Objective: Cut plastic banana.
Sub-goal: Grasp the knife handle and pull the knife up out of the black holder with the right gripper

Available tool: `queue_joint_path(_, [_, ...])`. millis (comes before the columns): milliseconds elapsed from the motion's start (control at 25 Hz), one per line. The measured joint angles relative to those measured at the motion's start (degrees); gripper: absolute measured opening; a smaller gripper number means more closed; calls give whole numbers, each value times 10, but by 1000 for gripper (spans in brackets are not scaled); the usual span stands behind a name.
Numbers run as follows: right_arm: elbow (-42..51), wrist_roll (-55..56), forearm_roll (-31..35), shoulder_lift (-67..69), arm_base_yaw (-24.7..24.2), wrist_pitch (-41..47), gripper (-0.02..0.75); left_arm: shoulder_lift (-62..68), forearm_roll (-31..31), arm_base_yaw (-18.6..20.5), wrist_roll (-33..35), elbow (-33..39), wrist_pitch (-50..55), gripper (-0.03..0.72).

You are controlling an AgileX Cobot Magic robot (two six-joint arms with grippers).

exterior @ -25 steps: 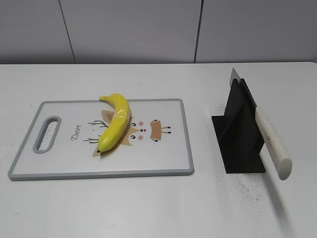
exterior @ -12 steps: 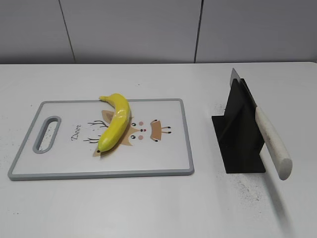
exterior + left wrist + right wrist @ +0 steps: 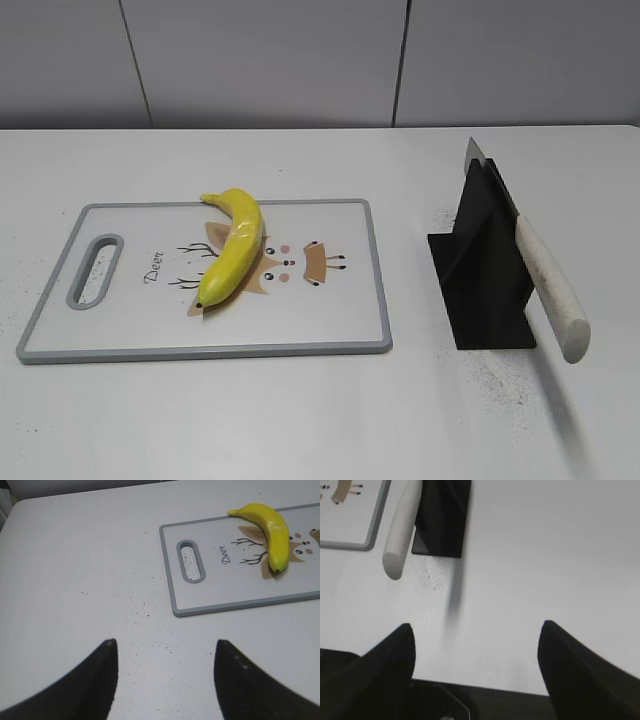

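I need to grab the knife by its white handle [image 3: 550, 288] [image 3: 401, 535] with my right gripper next, because the handle sticks out free while the black stand surrounds most of the blade.
The plastic banana [image 3: 234, 245] is glossy yellow and whole. It lies on a white cutting board [image 3: 120, 320] with a grey rim and a deer picture. It also shows in the left wrist view [image 3: 273, 531], on the board [image 3: 215, 592]. A knife with a white handle [image 3: 550, 288] rests slanted in a black stand [image 3: 484, 270]; the handle [image 3: 401, 535] and stand [image 3: 442, 517] show in the right wrist view. My left gripper [image 3: 165, 647] is open and empty over bare table, left of the board. My right gripper [image 3: 476, 632] is open and empty near the table's front edge. Neither gripper shows in the exterior view.
The white table [image 3: 330, 420] carries dark specks near the stand and left of the board. The board has a handle slot [image 3: 94, 271] at its left end. A grey wall stands behind the table.
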Motion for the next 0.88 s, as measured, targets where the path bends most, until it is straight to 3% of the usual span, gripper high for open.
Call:
queue_joint_path(360, [-66,1,7,172,2,43,572,0,0,0,0,0,0,586])
queue_joint_path(720, [-150,18,9,320,94,40,571,0,0,0,0,0,0,586])
queue_joint_path(880, [-181,20,21,399,111,27,571,0,0,0,0,0,0,586])
